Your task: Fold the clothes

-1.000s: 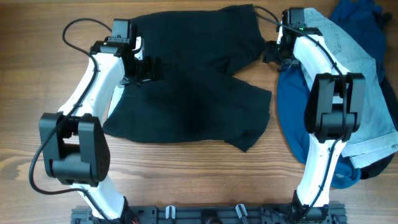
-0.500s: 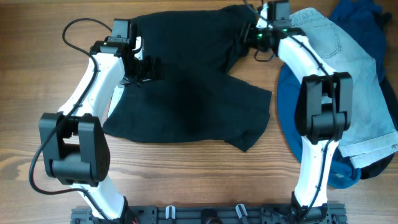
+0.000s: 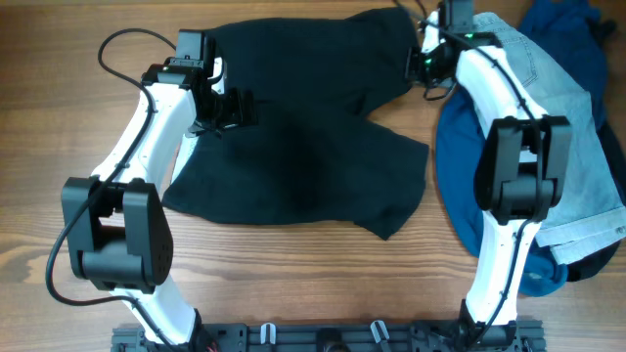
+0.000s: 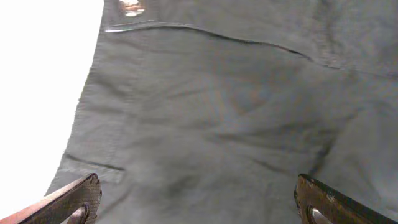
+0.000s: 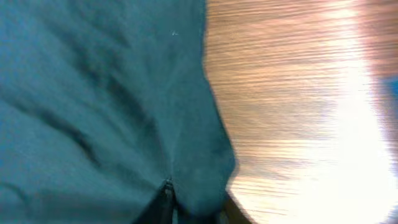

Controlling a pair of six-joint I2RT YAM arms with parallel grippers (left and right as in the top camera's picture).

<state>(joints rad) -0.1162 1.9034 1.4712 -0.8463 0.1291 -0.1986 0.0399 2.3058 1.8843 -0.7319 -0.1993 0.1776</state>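
The left gripper grips the black shorts (image 3: 303, 147) next near their side edge opposite my right gripper, to fold both sides of the shorts over together.
A pair of black shorts (image 3: 303, 147) lies spread flat across the middle of the wooden table (image 3: 59, 176). My left gripper (image 3: 235, 108) hovers over the shorts' left side. In the left wrist view that gripper (image 4: 199, 196) is wide open, with flat fabric (image 4: 217, 106) and a seam between its fingertips (image 4: 81, 196). My right gripper (image 3: 419, 64) is at the shorts' far right corner. The right wrist view shows this gripper (image 5: 199, 208) with its jaws drawn close, pinching a fold of the dark cloth (image 5: 112, 93) at its edge, with bare wood (image 5: 280, 93) beside it.
A pile of clothes fills the right side: light denim jeans (image 3: 558, 108), a blue garment (image 3: 465, 176) under the right arm, and a dark blue one (image 3: 567, 24) at the far corner. Both arm bases stand at the near edge.
The right gripper swung left onto the shorts' far right corner, drew back slightly and closed its jaws on the fabric edge. The left arm stayed still and open.
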